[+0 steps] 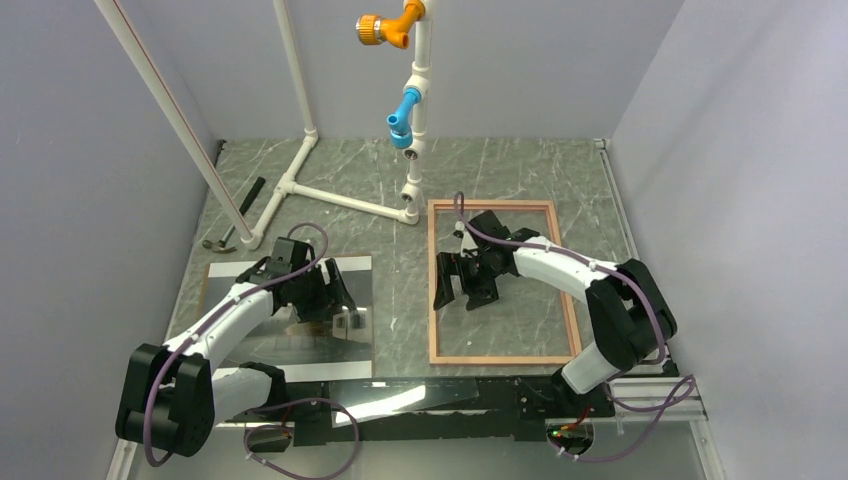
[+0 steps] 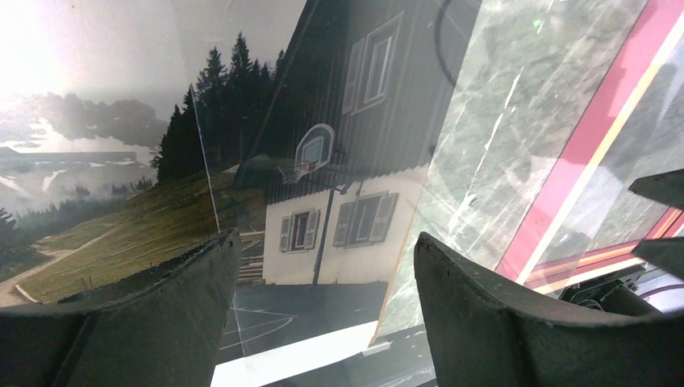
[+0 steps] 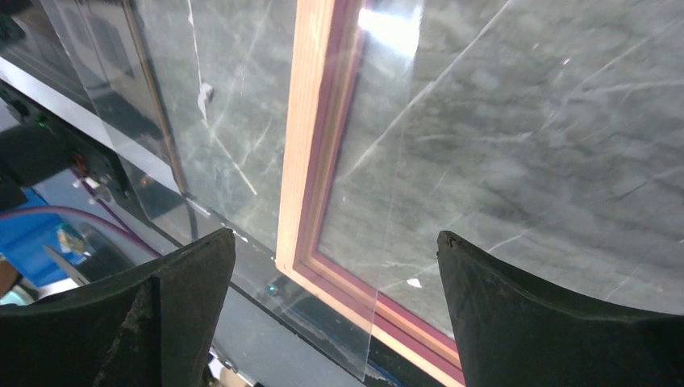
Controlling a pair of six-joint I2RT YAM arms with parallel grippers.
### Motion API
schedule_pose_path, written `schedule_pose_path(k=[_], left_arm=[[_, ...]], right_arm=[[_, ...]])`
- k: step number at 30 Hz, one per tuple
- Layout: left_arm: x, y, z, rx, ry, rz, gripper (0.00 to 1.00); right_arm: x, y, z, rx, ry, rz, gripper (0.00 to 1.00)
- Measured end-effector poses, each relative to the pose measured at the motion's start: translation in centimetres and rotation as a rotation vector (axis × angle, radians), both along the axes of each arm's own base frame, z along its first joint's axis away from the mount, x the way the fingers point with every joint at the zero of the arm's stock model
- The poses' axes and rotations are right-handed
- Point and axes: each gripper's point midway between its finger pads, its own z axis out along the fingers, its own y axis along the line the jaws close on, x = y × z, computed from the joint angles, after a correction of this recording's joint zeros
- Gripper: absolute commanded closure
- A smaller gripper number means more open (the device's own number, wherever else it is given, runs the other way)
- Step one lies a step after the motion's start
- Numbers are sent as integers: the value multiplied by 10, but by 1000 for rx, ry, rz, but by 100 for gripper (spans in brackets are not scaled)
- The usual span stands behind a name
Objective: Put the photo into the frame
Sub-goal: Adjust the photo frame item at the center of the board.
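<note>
My right fingers are angled over the clear pane's broad side, and I should move my right gripper about 4 cm to the left and about 1 cm outward before closing on the pane's edge.
The photo lies flat and glossy at the left of the table; the left wrist view shows its white house, dark trees and white margin. My left gripper hovers over the photo's right part, jaws open and empty. The frame lies at the right, tan wood up with a pink inner lip; its pink side also shows in the left wrist view. My right gripper hangs open inside the frame's outline, above its near-left corner. A clear pane overlaps that corner.
A white pipe stand with orange and blue fittings occupies the back middle. A hammer lies at the back left. A brown board edge peeks out left of the photo. Grey walls close in on both sides; a black rail runs along the near edge.
</note>
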Motion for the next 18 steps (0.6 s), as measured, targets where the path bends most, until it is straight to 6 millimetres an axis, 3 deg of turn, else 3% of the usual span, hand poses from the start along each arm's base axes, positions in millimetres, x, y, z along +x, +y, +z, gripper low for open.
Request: schedule_pose_path(k=[13, 18], left_arm=[[-12, 5, -11, 33, 39, -31, 18], [-12, 5, -11, 32, 36, -37, 19]], right_arm=[[40, -9, 1, 169, 19, -122, 4], [47, -9, -4, 225, 44, -130, 6]])
